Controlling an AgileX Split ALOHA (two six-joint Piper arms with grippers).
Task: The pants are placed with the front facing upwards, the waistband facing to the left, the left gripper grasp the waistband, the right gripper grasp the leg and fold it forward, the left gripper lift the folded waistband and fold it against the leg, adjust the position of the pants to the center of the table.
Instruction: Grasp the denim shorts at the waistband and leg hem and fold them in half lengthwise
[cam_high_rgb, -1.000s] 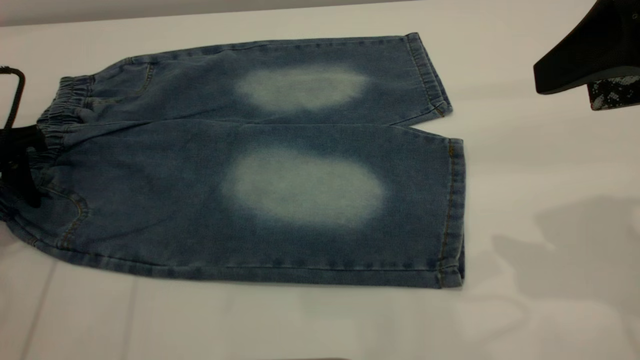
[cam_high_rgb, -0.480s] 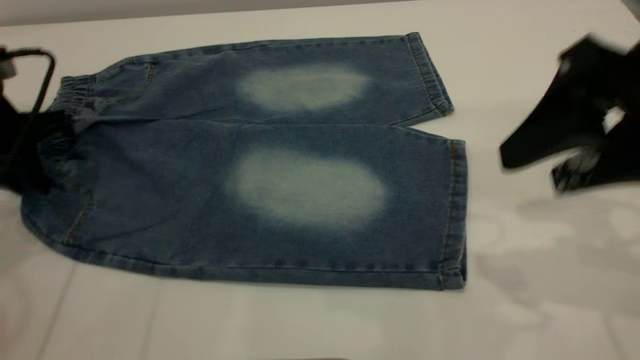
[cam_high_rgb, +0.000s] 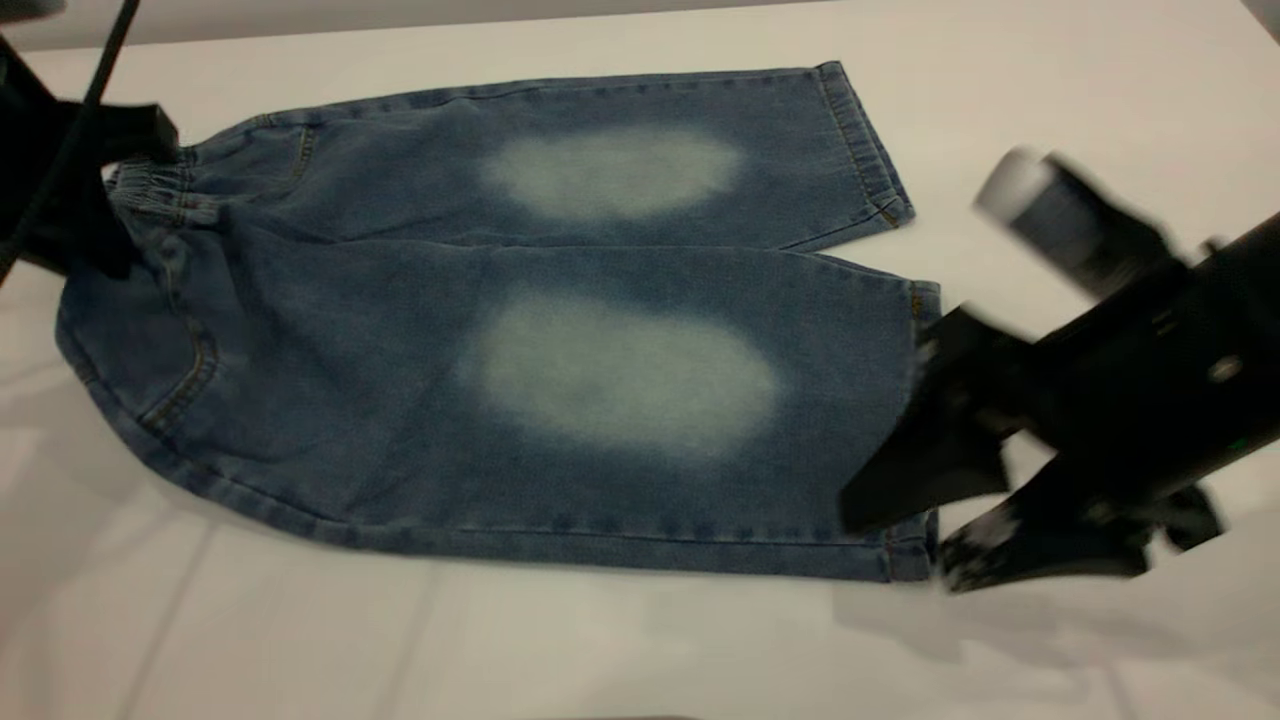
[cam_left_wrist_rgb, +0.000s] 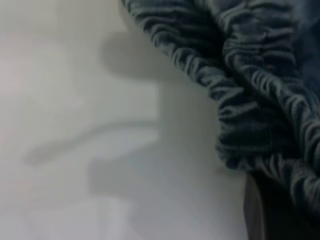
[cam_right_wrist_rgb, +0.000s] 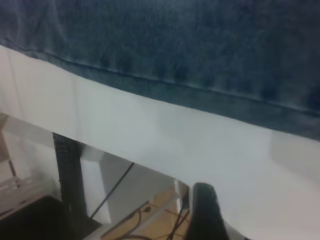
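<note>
I should grab the pants by the leg's hem (cam_high_rgb: 912, 546) with my right gripper next. Then I can fold one leg forward onto the other leg (cam_high_rgb: 612, 168).
The blue denim pants (cam_high_rgb: 620, 380) lie flat on the white table (cam_high_rgb: 600, 650), faded oval patches up and both legs pointing right. The ruched waistband (cam_high_rgb: 150, 185) is at the far left, bunched and raised a little. My left gripper (cam_high_rgb: 118, 200) is shut on it. The left wrist view shows the pleated waistband (cam_left_wrist_rgb: 250, 85) pressed against one dark finger (cam_left_wrist_rgb: 272, 215). My right gripper (cam_high_rgb: 895, 548) hangs open at the hem of the near leg, one finger over the cloth and one beside it. Both right fingers (cam_right_wrist_rgb: 205, 215) show near the pants (cam_right_wrist_rgb: 175, 40).
Bare table (cam_right_wrist_rgb: 200, 135) runs along the near side of the pants and to their right. The right wrist view looks past the table's front edge to a dark post (cam_right_wrist_rgb: 67, 175) and cables on the floor below.
The left gripper has risen toward the back with the waistband, dragging that end rightward. The right gripper has come down from the far right corner to the near leg's hem.
</note>
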